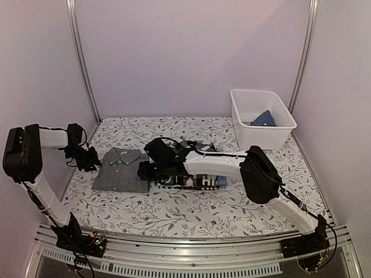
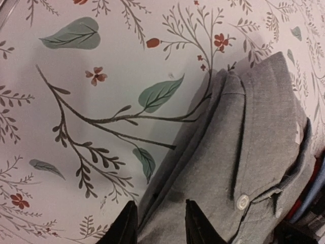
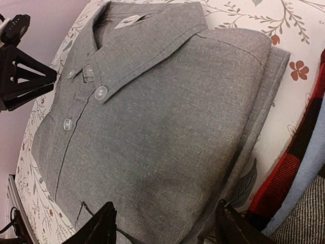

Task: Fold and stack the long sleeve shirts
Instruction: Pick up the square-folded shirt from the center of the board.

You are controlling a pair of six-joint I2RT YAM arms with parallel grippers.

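In the left wrist view, the end of a finger shows apart from its shadow on the grey cloth. My left gripper now lowers before it closes on the shirt's edge.
A plain grey button-up shirt [image 1: 122, 169] lies folded on the table, collar to the far side. My left gripper [image 1: 90, 159] is at its left edge; in the left wrist view [image 2: 160, 226] the jaws are open and straddle the shirt's edge [image 2: 244, 152]. My right gripper [image 1: 145, 171] is at the shirt's right edge; in the right wrist view [image 3: 165, 226] the jaws are wide open just over the grey cloth [image 3: 152, 117]. A stack of folded shirts [image 1: 200, 180] with white letters lies under my right arm. Its pale blue layer [image 3: 311, 162] shows at the right.
A white basket [image 1: 278, 130] stands at the back right with a blue cloth [image 1: 264, 119] in it. A red-and-black checked cloth [image 3: 287, 175] lies in the stack beside the grey shirt. The left gripper [image 3: 20, 76] shows in the right wrist view. The table has a floral cover [image 1: 191, 211].
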